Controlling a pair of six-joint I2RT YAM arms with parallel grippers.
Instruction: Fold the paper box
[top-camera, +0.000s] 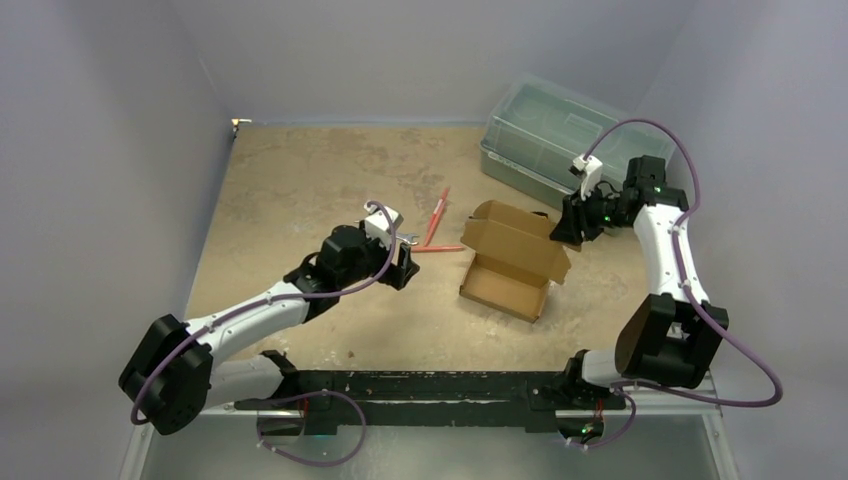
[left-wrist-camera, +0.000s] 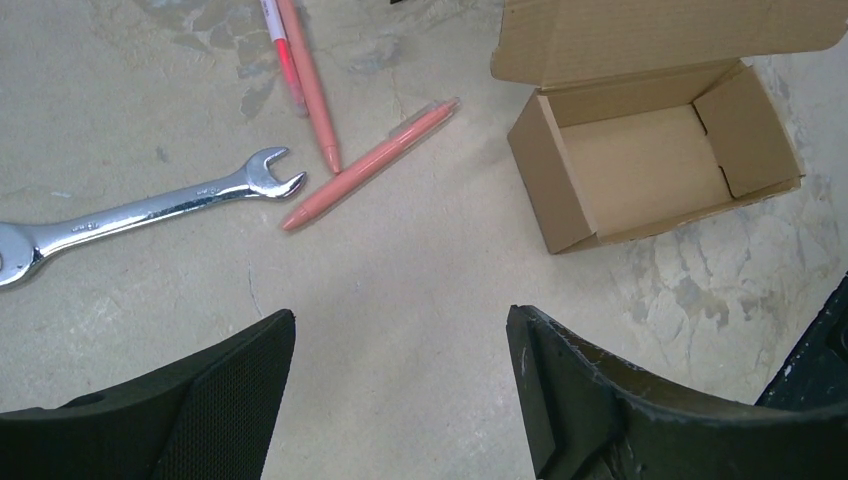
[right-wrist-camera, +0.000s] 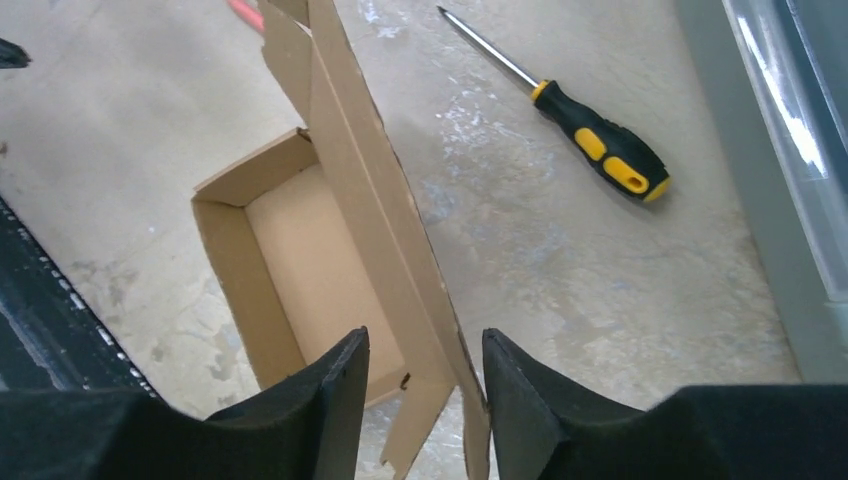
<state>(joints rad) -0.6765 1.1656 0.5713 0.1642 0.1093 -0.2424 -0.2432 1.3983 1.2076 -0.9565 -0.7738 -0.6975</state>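
I will next grab the pink pen nearest the paper box with my right gripper to put it into the box's tray. The lid is raised and the tray is still empty.
The paper box is brown cardboard and stands in the middle of the table, its tray formed and its lid raised behind it. In the left wrist view the paper box shows an empty inside. My right gripper is at the lid's right end. Its wrist view shows the right gripper open, with the lid's edge and side flap standing between the parted fingers, close to the right one. My left gripper hovers left of the box. In its own view the left gripper is open over bare table.
A chrome wrench and two pink pens lie left of the box. A yellow-and-black screwdriver lies behind the lid. A translucent green lidded bin stands at the back right. Walls close in the table.
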